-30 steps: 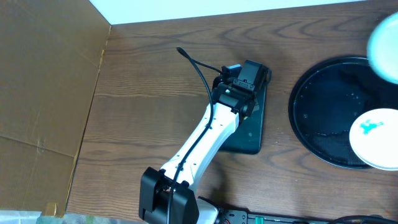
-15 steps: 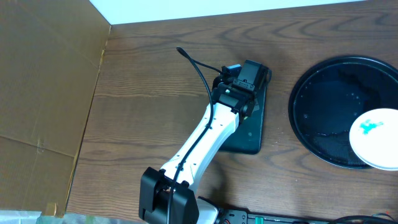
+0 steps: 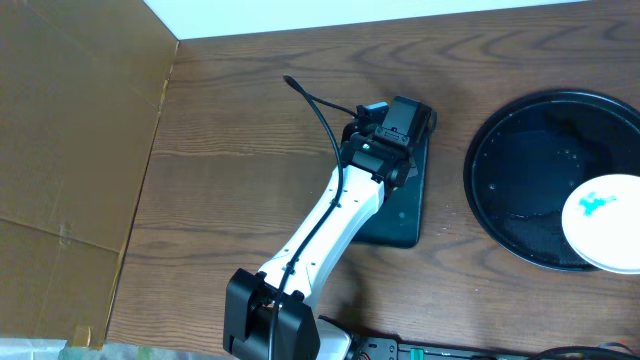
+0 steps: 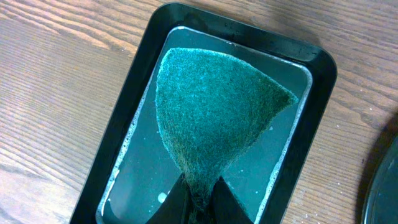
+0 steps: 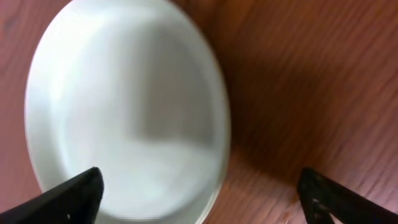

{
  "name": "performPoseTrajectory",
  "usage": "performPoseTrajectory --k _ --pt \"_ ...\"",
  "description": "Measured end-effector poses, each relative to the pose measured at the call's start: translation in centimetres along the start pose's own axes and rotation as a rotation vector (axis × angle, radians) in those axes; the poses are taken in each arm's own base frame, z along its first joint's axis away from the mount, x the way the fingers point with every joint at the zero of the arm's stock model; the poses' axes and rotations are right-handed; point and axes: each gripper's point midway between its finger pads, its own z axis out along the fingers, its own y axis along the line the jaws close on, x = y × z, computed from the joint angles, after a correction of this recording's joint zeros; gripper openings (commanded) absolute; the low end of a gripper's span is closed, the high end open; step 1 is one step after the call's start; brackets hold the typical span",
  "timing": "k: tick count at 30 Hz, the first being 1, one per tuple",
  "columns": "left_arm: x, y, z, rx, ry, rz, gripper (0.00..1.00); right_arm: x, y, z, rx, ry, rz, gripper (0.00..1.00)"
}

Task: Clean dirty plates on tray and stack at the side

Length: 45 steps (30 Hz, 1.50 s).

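Note:
The white plate needs to be cleaned, so my right gripper should grab it next by its outer rim (image 3: 628,268). That leaves the plate's surface open for the left gripper's sponge.
In the overhead view a dirty plate (image 3: 603,222), white with a teal smear, lies at the right side of the round black tray (image 3: 515,160). My left gripper (image 3: 397,122) hangs over the small rectangular tray (image 3: 405,225). In the left wrist view the left gripper (image 4: 200,200) is shut on the narrow end of a green cloth (image 4: 214,112), which fans out over soapy water. Another white plate (image 5: 124,112), blurred, lies on the wood in the right wrist view. My right gripper (image 5: 202,196) is open above it, one fingertip (image 5: 78,193) over the plate, the other over bare wood.
A cardboard sheet (image 3: 70,150) covers the table's left side. A black cable (image 3: 320,110) arcs off the left arm. The rectangular tray's rim (image 4: 134,87) frames the cloth, and the round tray's edge (image 4: 380,186) shows beside it. The right arm is outside the overhead view.
A blurred white plate at the overhead view's upper right edge has gone out of that view. The left arm and the cloth have not moved.

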Motion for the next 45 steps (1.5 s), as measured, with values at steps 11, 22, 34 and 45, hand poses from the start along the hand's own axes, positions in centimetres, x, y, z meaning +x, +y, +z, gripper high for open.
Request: performPoseTrajectory --k 11,22,34,45 --pt "0.0 0.0 0.0 -0.001 0.0 -0.007 0.07 1.9 7.7 -13.7 -0.119 -0.082 -0.171 0.99" --pt "-0.3 -0.2 0.0 0.008 -0.011 -0.034 0.07 12.9 4.4 -16.3 0.096 0.119 -0.352 0.99" --pt "-0.3 -0.2 0.0 0.007 -0.01 -0.035 0.07 19.4 -1.6 -11.1 0.183 0.23 -0.293 0.89" --pt "-0.3 -0.2 0.0 0.008 -0.01 -0.036 0.07 20.3 -2.7 -9.1 0.175 0.21 -0.231 0.46"
